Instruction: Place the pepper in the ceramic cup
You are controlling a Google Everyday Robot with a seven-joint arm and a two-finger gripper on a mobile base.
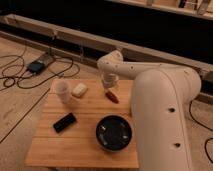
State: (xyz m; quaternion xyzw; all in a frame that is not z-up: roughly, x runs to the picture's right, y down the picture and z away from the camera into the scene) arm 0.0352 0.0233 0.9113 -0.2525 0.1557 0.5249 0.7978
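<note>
The dark red pepper needs to go into the ceramic cup [62, 91] with its other end free, so my gripper will next grab the pepper by one end.
The pepper [112, 96] is small, dark red and elongated, and lies on the wooden table [80, 145] right of its middle, toward the far edge. My gripper [108, 85] hangs just above and slightly behind the pepper, pointing down, open, with nothing in it. The cup [62, 91] is pale and tapered and stands upright near the table's far left corner, well to the left of the gripper.
A cream-white block [79, 90] lies between the cup and the pepper. A wide black bowl [114, 133] sits at the front right and a flat black device [65, 122] at the front left. My bulky white arm [160, 110] covers the table's right side. Cables lie on the floor to the left.
</note>
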